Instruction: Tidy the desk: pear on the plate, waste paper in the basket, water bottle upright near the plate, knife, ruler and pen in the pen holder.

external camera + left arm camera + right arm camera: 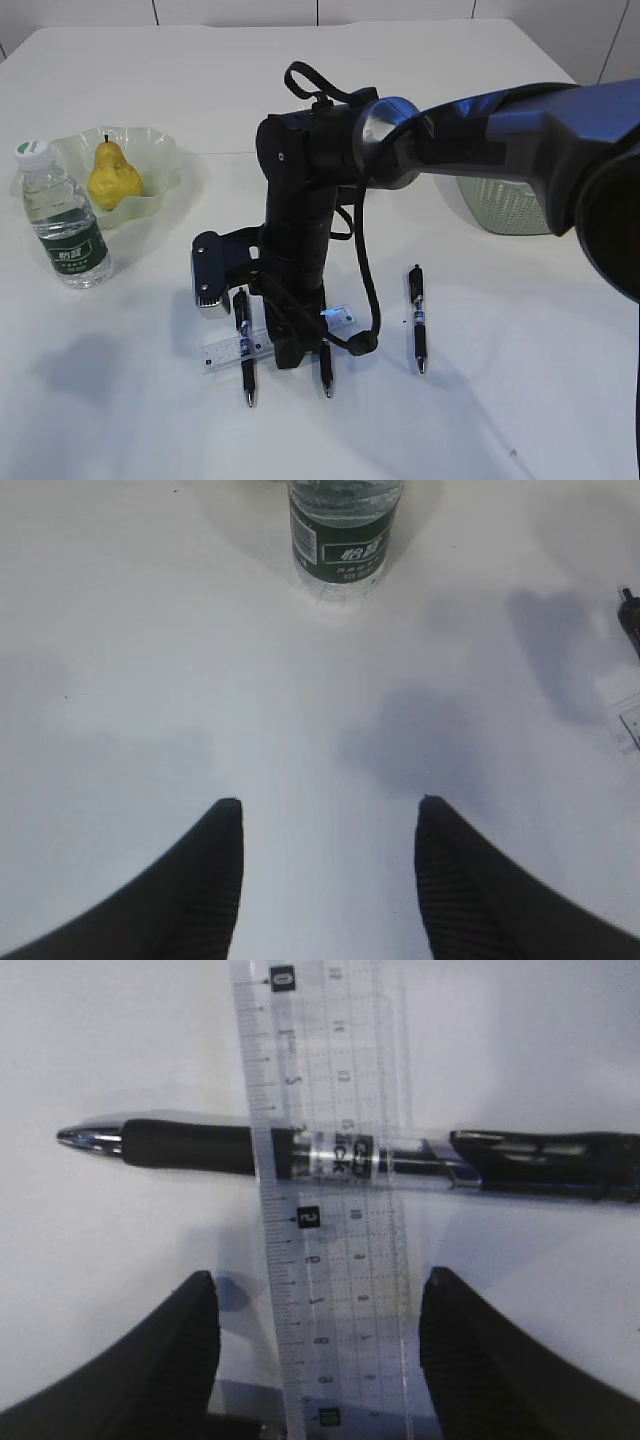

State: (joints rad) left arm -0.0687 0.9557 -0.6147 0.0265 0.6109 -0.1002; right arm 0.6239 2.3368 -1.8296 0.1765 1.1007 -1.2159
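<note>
My right gripper will next grab the ruler by its clear part [267, 342] between the pens, because black pens cross under the transparent ruler and both its edges are free there.
The yellow pear [113, 176] lies on the pale green plate [160, 155], and the water bottle [65, 217] [343, 530] stands upright beside it. My right gripper [298, 350] [318, 1285] points down over the clear ruler [235, 350] [320, 1250], open, one finger on each side of it. The ruler lies across a black pen [190, 1146]. Two more pens [246, 370] [417, 320] lie on the table. My left gripper [328, 808] is open and empty, high over bare table facing the bottle. The basket [505, 210] shows behind the right arm. Waste paper, knife and pen holder are out of view.
The right arm [480, 125] stretches from the right edge to the table's middle and hides part of the basket. The white table [450, 420] runs on at the front and back.
</note>
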